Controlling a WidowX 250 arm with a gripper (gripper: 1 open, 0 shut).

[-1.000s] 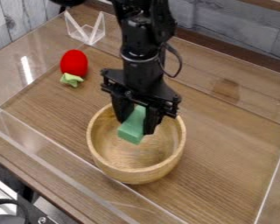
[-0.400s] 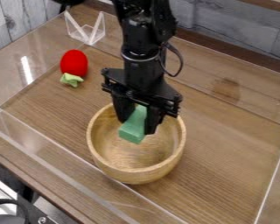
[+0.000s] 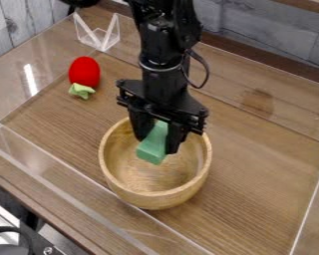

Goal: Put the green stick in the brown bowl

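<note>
The lower end of the green stick (image 3: 155,144) hangs inside the rim of the brown bowl (image 3: 156,184). The stick would rest there, so my gripper should open.
The green stick (image 3: 155,144) hangs upright, a little tilted, inside the mouth of the brown bowl (image 3: 156,184). My gripper (image 3: 159,130) points straight down over the bowl and is shut on the stick's upper end. The black fingers (image 3: 139,122) reach just below the bowl's far rim. The stick's lower end sits above the bowl's floor; whether it touches the wood I cannot tell. The bowl stands on the wooden table near the front.
A red strawberry toy with green leaves (image 3: 83,74) lies at the back left. Clear acrylic walls (image 3: 29,164) fence the table on the front, left and right. A clear acrylic frame (image 3: 99,34) stands at the far back.
</note>
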